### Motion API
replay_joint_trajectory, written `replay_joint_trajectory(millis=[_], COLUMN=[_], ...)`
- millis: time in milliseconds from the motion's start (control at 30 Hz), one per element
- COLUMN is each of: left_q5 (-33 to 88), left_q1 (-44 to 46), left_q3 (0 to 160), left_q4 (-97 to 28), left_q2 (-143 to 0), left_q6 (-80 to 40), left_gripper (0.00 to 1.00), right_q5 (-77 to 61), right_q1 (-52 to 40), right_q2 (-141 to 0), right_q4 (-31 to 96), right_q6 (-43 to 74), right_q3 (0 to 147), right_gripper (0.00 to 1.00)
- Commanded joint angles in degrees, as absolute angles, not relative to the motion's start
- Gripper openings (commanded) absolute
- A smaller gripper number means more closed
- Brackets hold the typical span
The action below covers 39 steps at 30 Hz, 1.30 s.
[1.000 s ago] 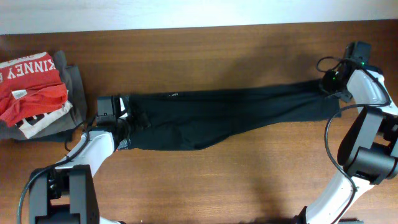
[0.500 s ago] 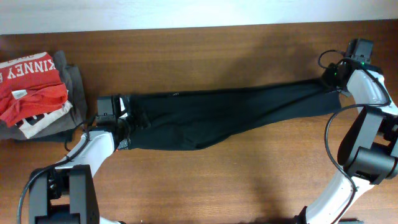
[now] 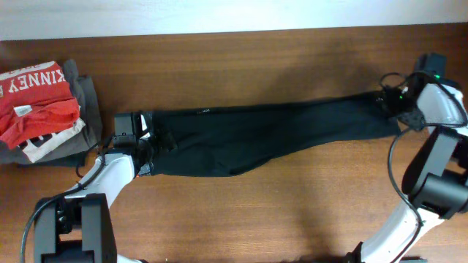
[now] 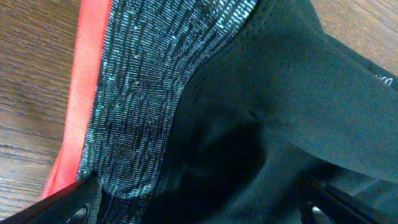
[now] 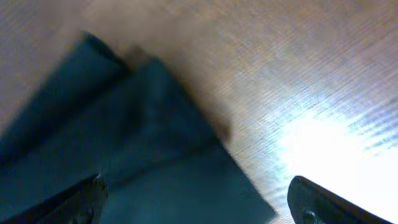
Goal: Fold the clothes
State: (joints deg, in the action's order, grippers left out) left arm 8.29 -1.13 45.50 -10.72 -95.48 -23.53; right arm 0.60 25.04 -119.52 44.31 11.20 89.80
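The right gripper grabs the leg ends of the black pants next. Then I straighten them and fold the legs back toward the waistband.
The clothes, long black pants (image 3: pixel 256 135), lie stretched out left to right across the brown table. Their grey waistband (image 4: pixel 143 81) with its red-orange trim (image 4: pixel 84 93) fills the left wrist view. My left gripper (image 3: pixel 145 145) hangs low over that waistband, open, its fingers (image 4: pixel 74 202) wide apart with fabric beneath them. At the far right, my right gripper (image 3: pixel 397 104) is open just above the leg ends (image 5: pixel 155 143). Its fingertips (image 5: pixel 87 196) stand wide on either side of the cloth and hold nothing.
A red T-shirt with white lettering (image 3: pixel 33 106) lies on folded grey garments (image 3: pixel 89 109) at the far left. The table's back edge (image 3: pixel 234 33) runs along the top. Both arm bases stand at the near edge.
My right gripper has opened and let go of the leg ends, drifting slightly right. The pants and the left gripper have not moved.
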Motion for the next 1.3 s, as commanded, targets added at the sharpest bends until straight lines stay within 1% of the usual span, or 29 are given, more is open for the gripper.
replay_joint_trajectory(millis=[0,167,300,400,467,533,600,633,667,800,1000,1267], left_q5=[5.98,6.00,6.15,6.15,6.15,6.15,6.15,6.15,6.15,6.20,11.11,11.60], left_q1=[-1.50,-1.48,-1.50,-1.50,-1.50,-1.50,-1.50,-1.50,-1.50,-1.50,-1.48,-1.48], left_q3=[43.22,43.22,43.22,43.22,43.22,43.22,43.22,43.22,43.22,43.22,43.62,44.86], left_q4=[-12.67,-12.71,-12.71,-12.71,-12.71,-12.71,-12.71,-12.71,-12.71,-12.71,-12.93,-17.47], left_q2=[-98.80,-98.80,-98.80,-98.80,-98.80,-98.80,-98.80,-98.80,-98.80,-98.80,-98.15,-90.02], left_q6=[-23.86,-23.86,-23.86,-23.86,-23.86,-23.86,-23.86,-23.86,-23.86,-23.88,-22.57,-21.08], left_gripper=[0.99,0.99,0.99,0.99,0.99,0.99,0.99,0.99,0.99,0.99,0.99,0.99], right_q5=[-5.48,-5.72,-8.82,-10.35,-11.25,-11.22,-11.00,-10.98,-10.98,-10.07,-4.27,-3.77], right_q1=[26.70,26.63,25.98,25.17,24.71,23.99,23.62,23.57,23.59,24.51,28.60,35.46], right_q2=[-118.91,-120.53,-123.33,-125.40,-126.28,-126.74,-126.74,-126.69,-126.69,-126.61,-123.85,-116.33], right_q4=[45.30,45.01,44.82,44.80,44.62,44.25,43.97,43.92,43.92,44.42,45.71,45.78], right_q6=[4.12,2.74,1.67,1.69,1.67,1.67,1.69,1.72,1.74,1.85,6.72,6.66], right_q3=[89.30,88.16,88.16,88.16,88.16,88.16,88.18,88.18,88.18,88.18,88.20,88.20], right_gripper=[0.96,0.95,0.95,0.93,0.89,0.79,0.60,0.46,0.35,0.04,0.04,0.04])
